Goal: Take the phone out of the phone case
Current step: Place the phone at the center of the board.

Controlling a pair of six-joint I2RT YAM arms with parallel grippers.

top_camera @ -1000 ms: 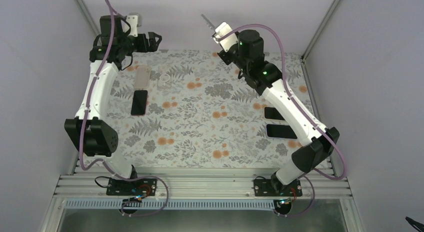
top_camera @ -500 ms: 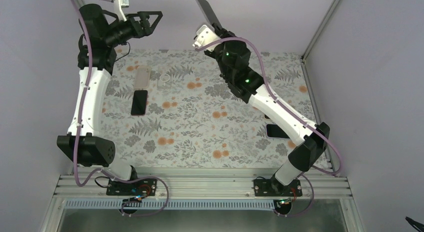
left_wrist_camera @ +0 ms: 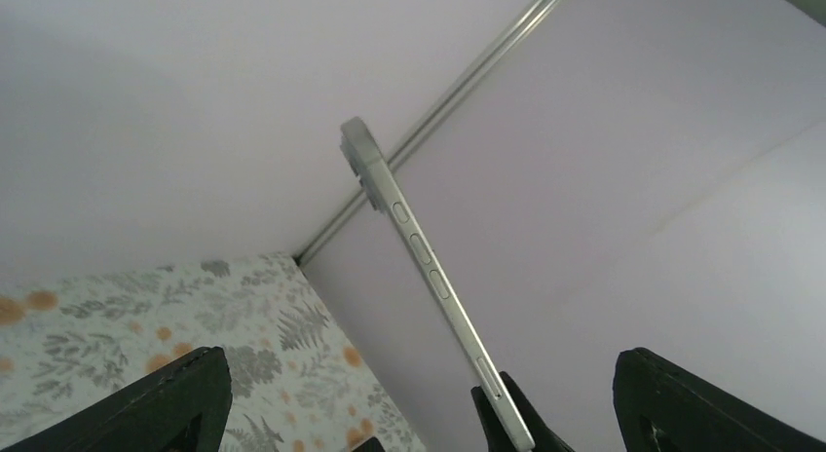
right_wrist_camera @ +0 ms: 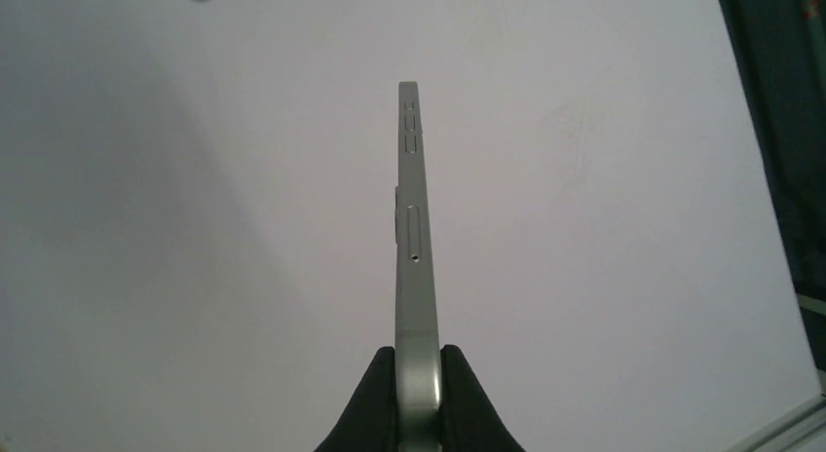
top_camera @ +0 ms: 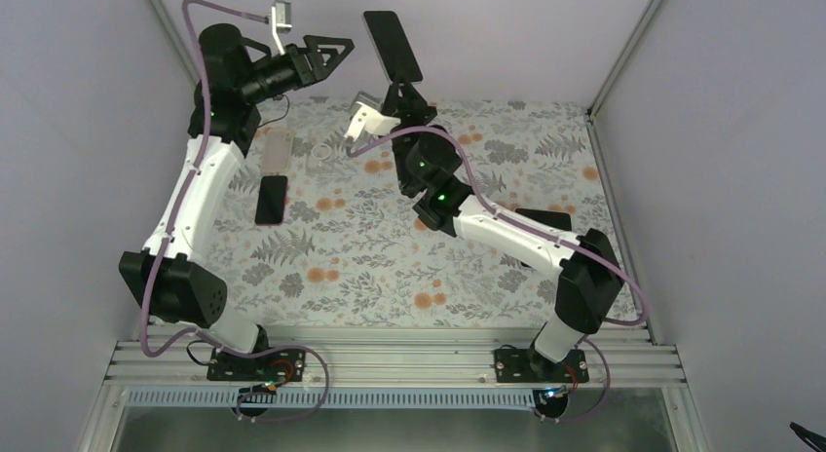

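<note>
I need to move my left gripper toward the phone's side edge [top_camera: 379, 49] before I close it on the phone, because pale wall shows in the gap ahead of my fingers.
My right gripper [top_camera: 400, 85] is shut on the lower end of a slim phone [top_camera: 392, 45] with a dark face and silver-grey sides, and holds it upright, high above the back of the table. In the right wrist view the phone [right_wrist_camera: 413, 238] stands edge-on between my two black fingertips [right_wrist_camera: 375, 394]. My left gripper [top_camera: 332, 51] is open and raised just left of the phone, pointing at it. In the left wrist view the phone [left_wrist_camera: 421, 267] leans between my wide-open fingers [left_wrist_camera: 156, 403], touching neither. I cannot tell whether a case is on it.
On the floral table [top_camera: 351, 267] at the back left lie a beige phone or case [top_camera: 278, 150], a dark phone [top_camera: 272, 199] and a small white ring [top_camera: 319, 158]. Another dark phone [top_camera: 544, 218] lies at the right, partly under my right arm. Walls close in the back and sides.
My right arm has swung left and turned, carrying the phone with it. My left gripper has moved right toward the phone, still open.
</note>
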